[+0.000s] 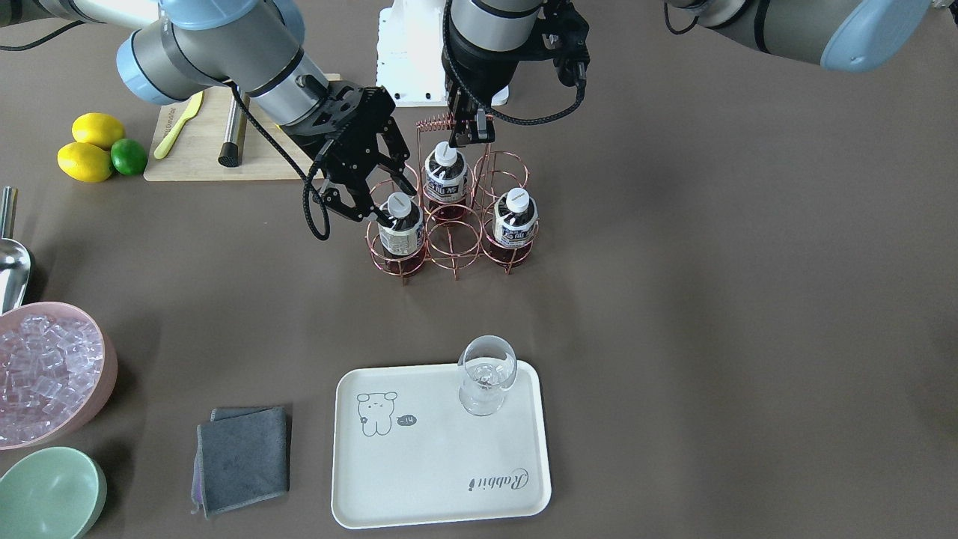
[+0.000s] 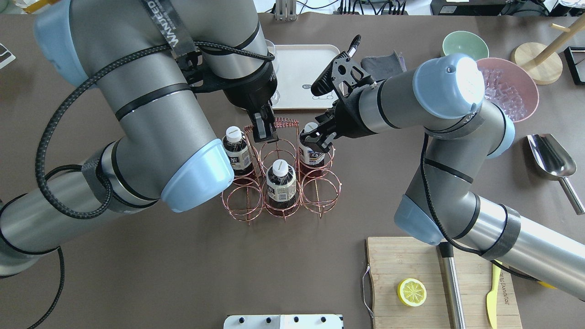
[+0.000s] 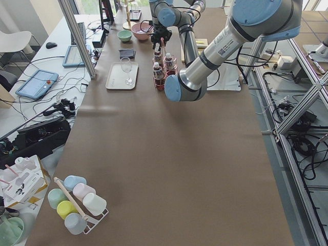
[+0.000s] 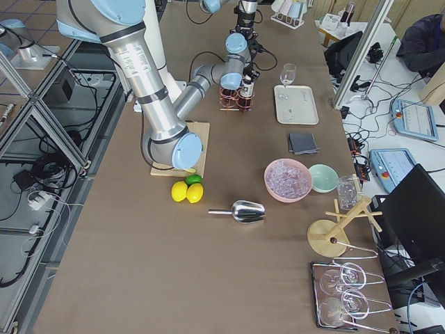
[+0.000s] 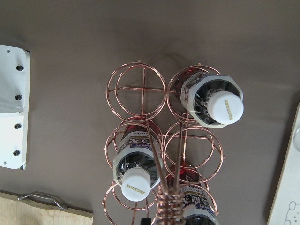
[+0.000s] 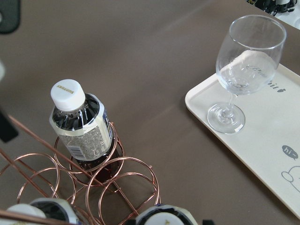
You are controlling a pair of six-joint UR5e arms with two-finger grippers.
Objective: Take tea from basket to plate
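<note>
The tea should go out of the basket and onto the plate (image 1: 441,464), so the robot's right gripper should next grab the bottle just below its white cap (image 1: 399,205).
The rose-copper wire basket (image 1: 453,241) stands mid-table and holds three tea bottles (image 1: 400,228) (image 1: 446,176) (image 1: 515,221). They also show from overhead (image 2: 311,153) (image 2: 279,180) (image 2: 236,153). My left gripper (image 1: 473,131) is shut on the coiled handle (image 2: 285,122) at the top. My right gripper (image 1: 378,198) is open, with its fingers close about the cap of the bottle on my right side; I cannot tell whether they touch it. The cream plate (image 1: 441,464) lies beyond the basket, and only a stemmed glass (image 1: 486,374) stands on it.
A cutting board (image 1: 202,150) with a knife and a metal rod lies near my right arm. Lemons (image 1: 90,146) and a lime (image 1: 129,157) lie beside it. A pink ice bowl (image 1: 45,367), green bowl (image 1: 49,494), grey cloth (image 1: 243,457) and scoop (image 2: 550,155) lie on my right.
</note>
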